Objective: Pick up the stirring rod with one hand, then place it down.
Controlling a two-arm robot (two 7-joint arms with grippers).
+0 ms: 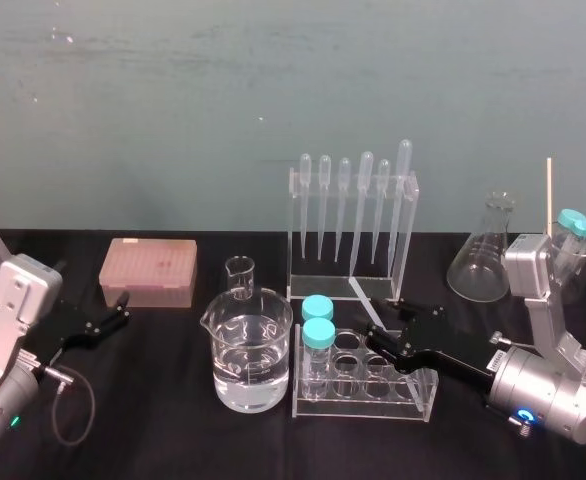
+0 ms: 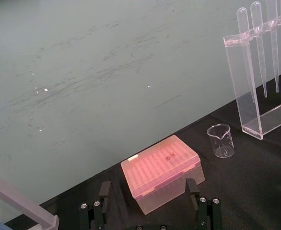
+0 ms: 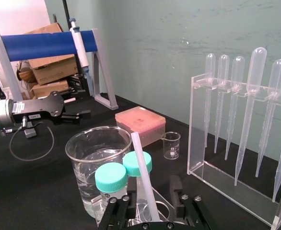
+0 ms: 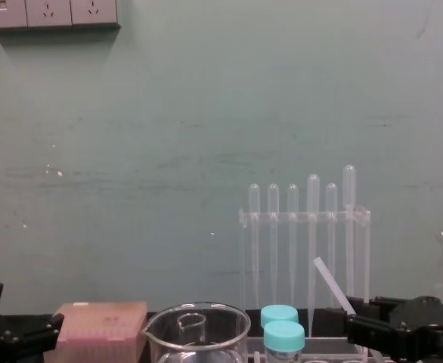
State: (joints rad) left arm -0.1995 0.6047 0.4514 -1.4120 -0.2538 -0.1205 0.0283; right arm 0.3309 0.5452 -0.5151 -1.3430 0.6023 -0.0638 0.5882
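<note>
Next, my right gripper grabs the stirring rod by the upper part of its body (image 4: 345, 302), to lift the stirring rod out of the test tube rack (image 4: 320, 347).
The stirring rod (image 3: 141, 168) is a thin translucent-white stick standing tilted, its lower end down among the test tube rack (image 1: 413, 388) holes. It also shows as a short pale stick (image 1: 370, 291) in the head view and leaning left (image 4: 331, 283) in the chest view. My right gripper (image 3: 145, 190) reaches over the rack (image 1: 385, 328) with one finger (image 3: 116, 206) on each side of the rod and small gaps to it, so it is open. My left gripper (image 2: 147, 191) rests open and empty at the table's left (image 1: 98, 322), facing the pink box.
A large beaker of water (image 1: 251, 350) and two teal-capped tubes (image 1: 318, 335) stand just left of the right gripper. Behind are a pipette stand (image 1: 353, 215), a small beaker (image 1: 240, 275), a pink tip box (image 1: 148, 272) and a conical flask (image 1: 485, 255).
</note>
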